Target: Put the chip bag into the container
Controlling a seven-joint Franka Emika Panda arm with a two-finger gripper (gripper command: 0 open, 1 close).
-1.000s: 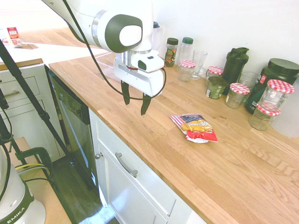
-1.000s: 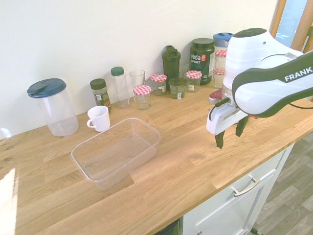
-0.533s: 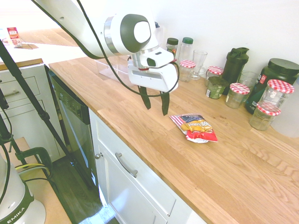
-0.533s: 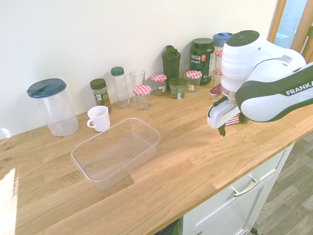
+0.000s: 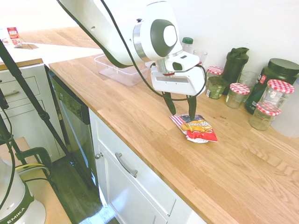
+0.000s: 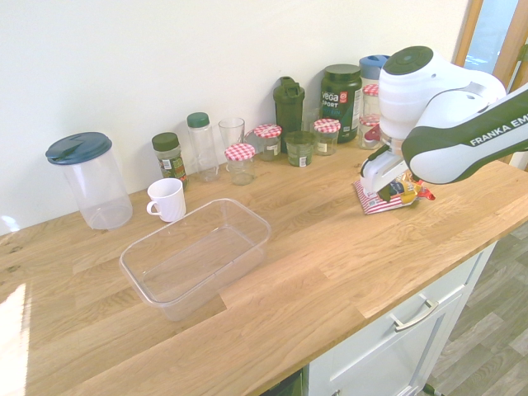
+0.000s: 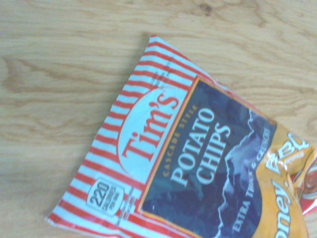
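Note:
My gripper should next grab the chip bag (image 5: 178, 120) by its middle to put it into the container (image 5: 119, 74).
The chip bag (image 5: 198, 129) lies flat on the wooden counter, red, yellow and dark blue with a red-and-white striped end (image 7: 143, 144). My gripper (image 5: 181, 113) hangs open just over that striped end, one finger on each side of it, and holds nothing. From the other side, the gripper (image 6: 381, 188) covers part of the chip bag (image 6: 372, 203). The container (image 6: 239, 246), a shallow clear plastic tub, stands empty well away along the counter, behind the arm in the first exterior view (image 5: 117, 71).
Glass jars with red-checked lids (image 5: 239, 94), a drinking glass, dark shaker bottles (image 5: 234, 64) and a green tub stand along the wall behind the bag. A white mug (image 6: 167, 200) and a clear pitcher (image 6: 88, 180) stand near the container. The counter's front edge (image 5: 140, 144) is close by.
The arm has swung along the counter towards the wall-side jars, staying at about the same height, and is now over the chip bag's striped end. The fingers have stayed open.

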